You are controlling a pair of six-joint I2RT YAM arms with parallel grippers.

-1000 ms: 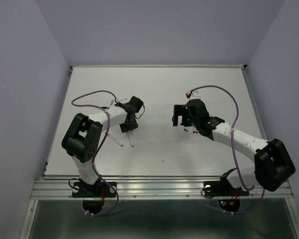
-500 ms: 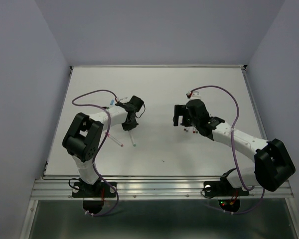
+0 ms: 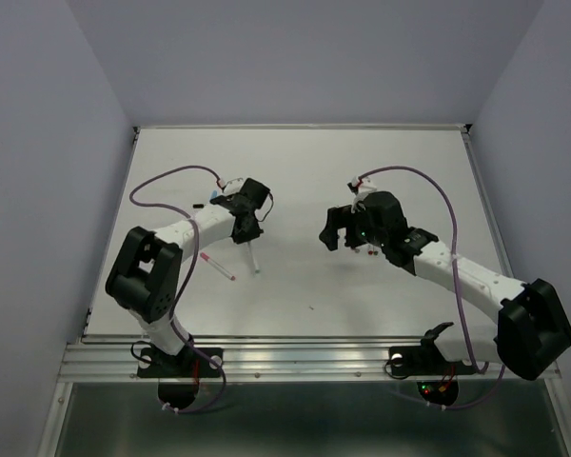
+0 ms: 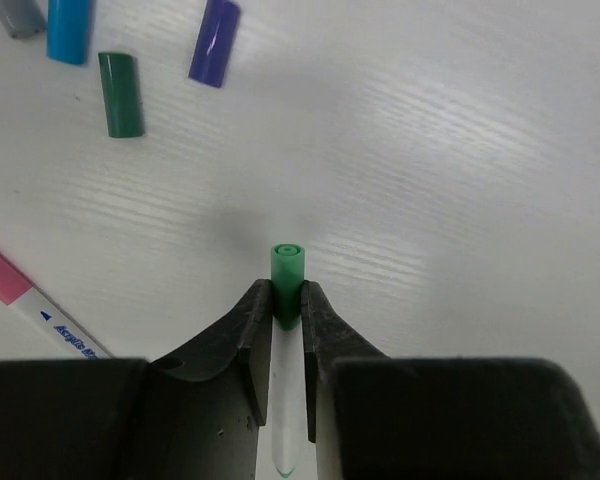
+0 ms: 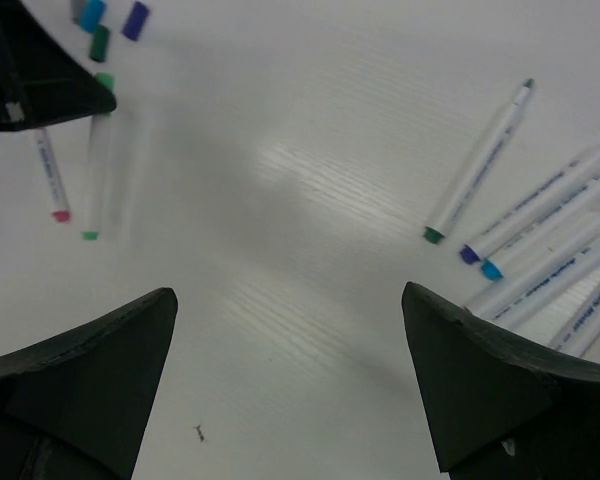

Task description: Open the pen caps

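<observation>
The robot's right gripper should next grab the pen's white body to open the white pen, and the green cap is left for the left gripper to open.
My left gripper is shut on a white pen, with the fingertips at the base of its green cap, which sticks out past them. In the top view this gripper holds the pen at left centre, and its far end slopes down toward the table. A pink-ended pen lies beside it. Loose caps lie ahead to the left: grey, light blue, dark green and purple. My right gripper is open and empty above bare table, facing the left gripper.
Several uncapped white pens lie bunched at the right of the right wrist view, and one with a green end lies apart. In the top view they sit under the right arm. A small dark speck lies toward the front.
My left gripper has risen slightly with the green pen, and its elbow has swung out left. My right gripper has moved left and turned toward the left gripper.
</observation>
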